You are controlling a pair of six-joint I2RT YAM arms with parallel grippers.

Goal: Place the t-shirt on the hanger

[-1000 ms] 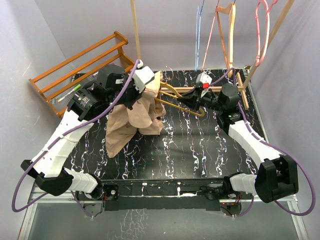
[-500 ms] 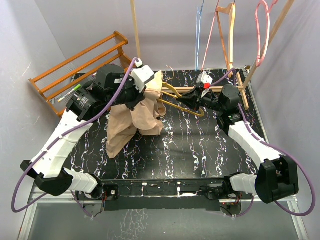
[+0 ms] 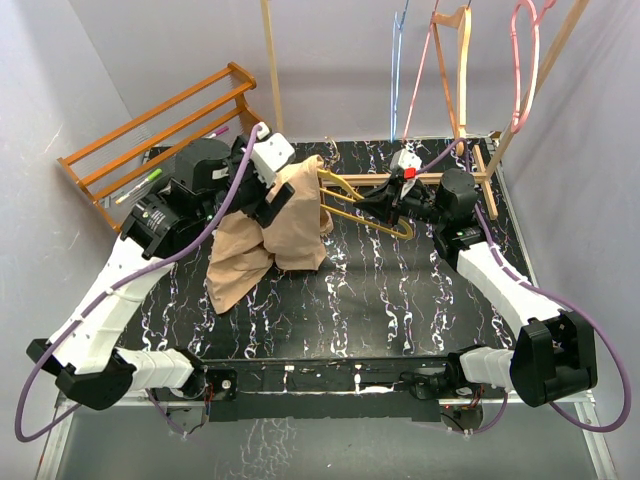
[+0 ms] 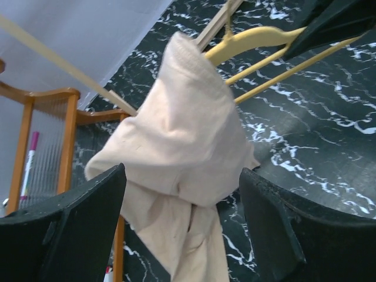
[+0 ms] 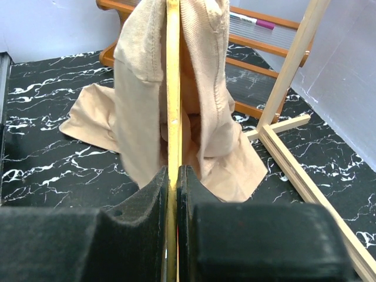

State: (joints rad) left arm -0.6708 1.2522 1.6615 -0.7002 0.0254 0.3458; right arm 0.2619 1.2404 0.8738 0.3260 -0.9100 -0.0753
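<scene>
Next, my left gripper grabs the t-shirt's near layer beside the hanger, close to the open edge, to draw the t-shirt onto the hanger.
The tan t-shirt (image 3: 280,225) hangs draped over the left end of the mustard-yellow hanger (image 3: 365,210), and its lower part lies bunched on the black marble table. My right gripper (image 3: 385,205) is shut on the hanger (image 5: 173,88) and holds it above the table. In the right wrist view the t-shirt (image 5: 141,76) falls on both sides of the bar, beyond my right gripper (image 5: 173,176). My left gripper (image 3: 272,198) stands open right at the cloth. In its wrist view the t-shirt (image 4: 182,147) hangs between and beyond its spread fingers (image 4: 88,211), untouched by either, with the hanger (image 4: 264,38) above.
An orange wooden rack (image 3: 160,130) stands at the back left with a green marker (image 3: 140,185) on it. A light wooden stand (image 3: 485,175) at the back right carries a pink hanger (image 3: 525,70), a blue hanger (image 3: 398,70) and a wooden hanger (image 3: 462,60).
My left gripper has opened, let go of the t-shirt and drawn back to the left. The t-shirt stays draped on the hanger's end. The right arm has barely moved.
</scene>
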